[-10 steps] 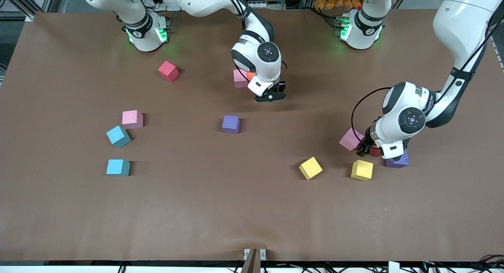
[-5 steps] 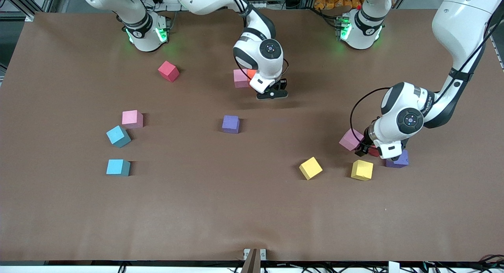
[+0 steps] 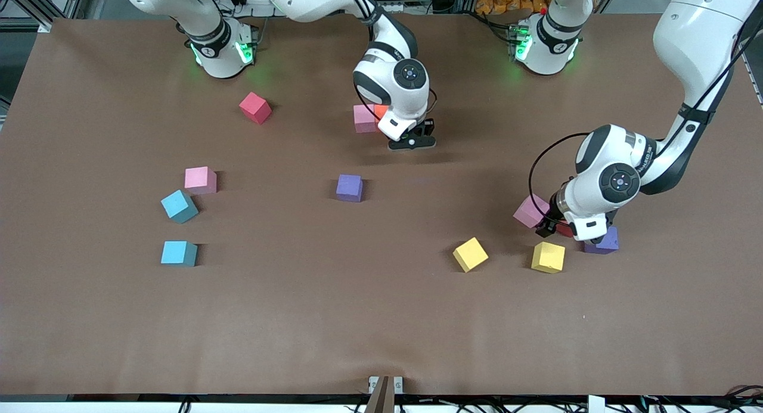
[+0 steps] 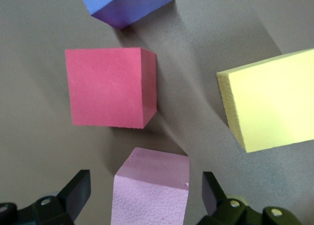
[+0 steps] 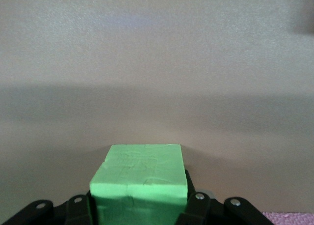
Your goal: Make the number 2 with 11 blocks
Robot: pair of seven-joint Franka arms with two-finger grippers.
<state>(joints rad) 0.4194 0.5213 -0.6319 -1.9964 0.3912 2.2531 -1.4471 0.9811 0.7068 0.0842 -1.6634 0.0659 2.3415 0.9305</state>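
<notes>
The left gripper isn't ready to close on the light pink block yet: its fingers are short of the block's middle, so it should first move about 3 cm down and about 3 cm across toward the block's middle [image 3: 529, 210].
My right gripper [image 3: 411, 142] is shut on a green block [image 5: 140, 178] and holds it low over the table, beside a pink block [image 3: 363, 118] and an orange block [image 3: 380, 111] that touch each other. The green block is hidden in the front view. My left gripper [image 3: 549, 226] is open, low near another pink block [image 3: 529, 210], its fingers [image 4: 78, 190] standing apart but still higher than that block's middle and short of it. A red block [image 4: 110, 87], a purple block [image 3: 603, 241] and a yellow block [image 3: 548, 257] lie close by. No digit 2 is in view.
Loose blocks lie on the brown table [image 3: 381, 317]: red [image 3: 255, 107], pink [image 3: 200, 180] and two light blue [image 3: 179, 206] [image 3: 178, 253] toward the right arm's end, purple [image 3: 349, 188] in the middle, yellow [image 3: 470, 254] nearer the front camera.
My right gripper has shifted slightly toward the robots' bases with the green block. My left gripper has edged toward the pink block. No block has moved.
</notes>
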